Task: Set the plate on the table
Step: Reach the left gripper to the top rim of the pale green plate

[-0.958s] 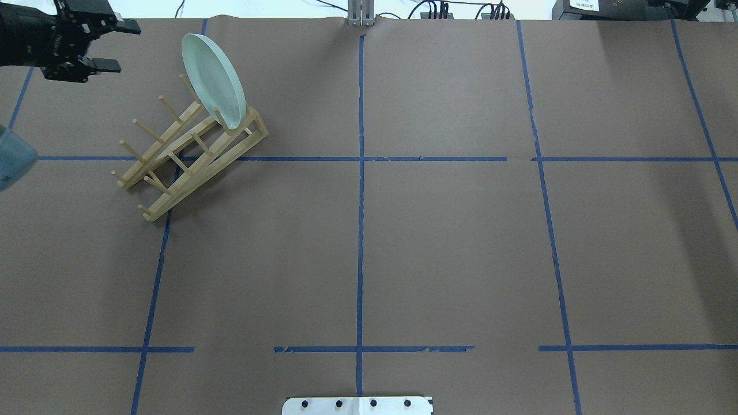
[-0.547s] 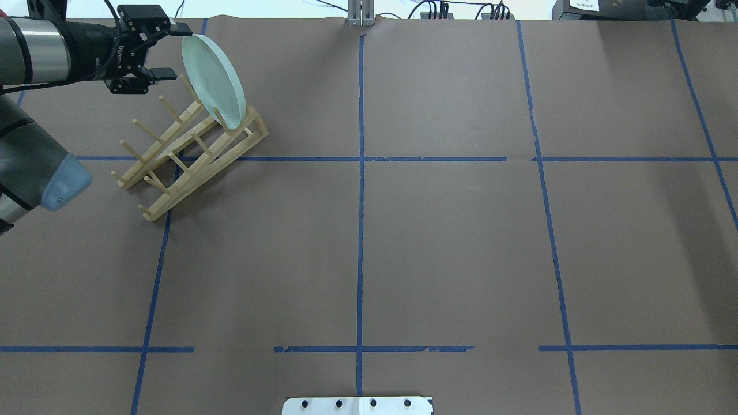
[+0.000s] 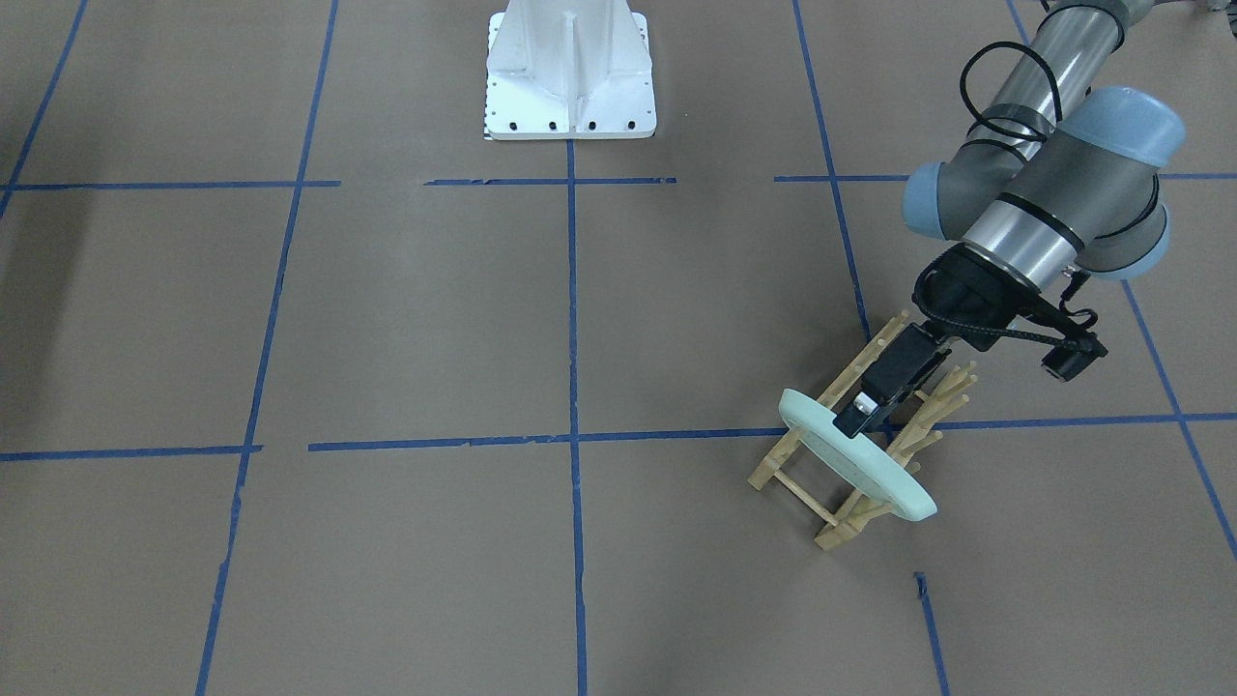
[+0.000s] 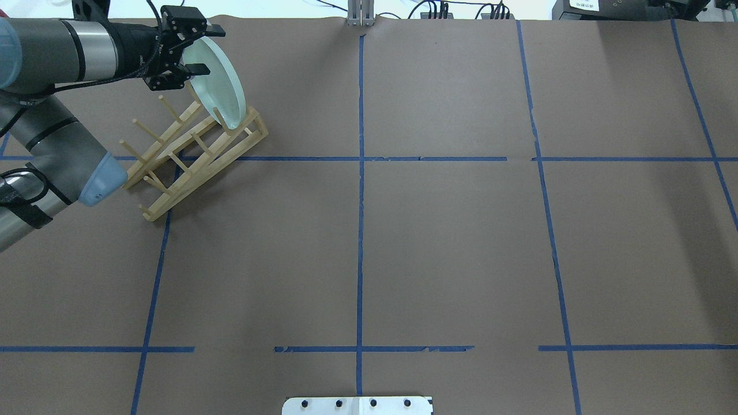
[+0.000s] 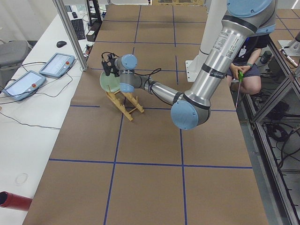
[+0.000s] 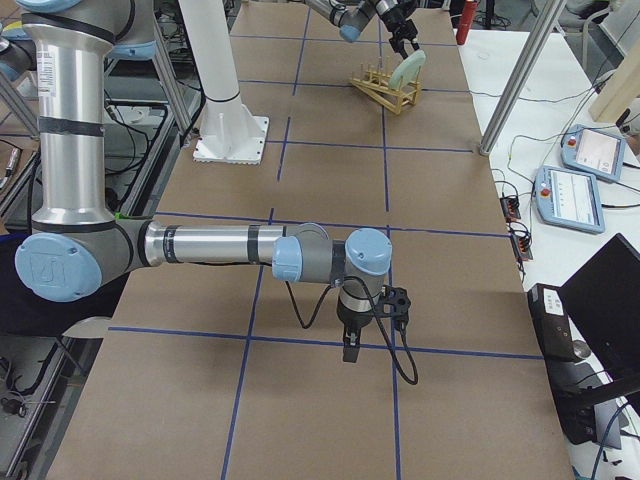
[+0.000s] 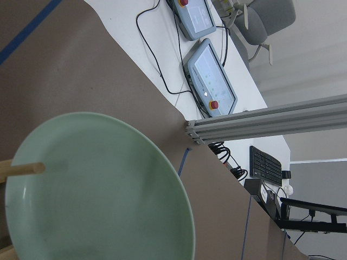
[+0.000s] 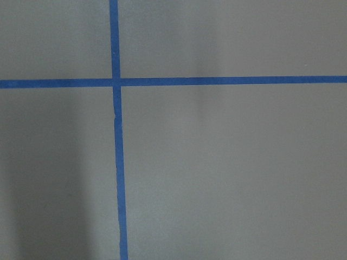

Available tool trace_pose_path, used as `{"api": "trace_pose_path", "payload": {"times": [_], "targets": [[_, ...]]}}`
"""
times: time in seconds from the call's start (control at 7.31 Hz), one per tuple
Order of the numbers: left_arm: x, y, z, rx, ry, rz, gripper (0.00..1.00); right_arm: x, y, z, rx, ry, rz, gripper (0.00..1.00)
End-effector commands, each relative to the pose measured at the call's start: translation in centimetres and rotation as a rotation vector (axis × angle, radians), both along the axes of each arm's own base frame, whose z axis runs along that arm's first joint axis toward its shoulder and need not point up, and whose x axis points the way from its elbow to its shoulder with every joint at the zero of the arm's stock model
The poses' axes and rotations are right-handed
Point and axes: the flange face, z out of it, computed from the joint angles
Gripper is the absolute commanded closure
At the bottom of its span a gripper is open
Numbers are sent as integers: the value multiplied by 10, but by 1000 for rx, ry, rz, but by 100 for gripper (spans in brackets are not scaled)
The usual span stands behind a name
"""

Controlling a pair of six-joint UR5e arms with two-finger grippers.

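I should next use my left gripper to grab the plate by its upper rim, which stands free. The plate stands on edge between the rack's wooden pegs.
The pale mint-green plate (image 4: 223,86) stands on edge, leaning, in the far end of a light wooden peg rack (image 4: 190,155) at the table's far left. It also shows in the front view (image 3: 870,469) and fills the left wrist view (image 7: 103,189). My left gripper (image 4: 214,49) is open, with its fingers close to the plate's top rim but not yet around it; it also shows in the front view (image 3: 855,425). My right gripper (image 6: 347,350) hangs low over the brown paper table (image 4: 450,242), far from the plate; it is open.
The white robot base (image 3: 570,77) stands at the table's near middle edge. An aluminium post (image 4: 360,14) and cables stand at the far edge. Tablets (image 7: 209,76) lie beyond the far edge. Blue tape lines cross the paper.
My left arm has moved right from the far left corner to the plate, and its open fingers are now near the top rim, not yet around it. The plate and rack have not moved.
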Motion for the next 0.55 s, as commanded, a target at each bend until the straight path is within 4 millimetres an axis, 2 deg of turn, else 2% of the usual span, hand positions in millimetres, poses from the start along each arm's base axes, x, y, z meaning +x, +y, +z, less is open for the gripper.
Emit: {"api": "trace_pose_path", "payload": {"times": [0.0,0.14,0.41], "targets": [[3,-2,0,-4,-1,-3,43,0,0,0,0,0,0,0],[3,-2,0,-3,-2,-3,54,0,0,0,0,0,0,0],[3,-4,3,-5,-7,-3,67,0,0,0,0,0,0,0]]}}
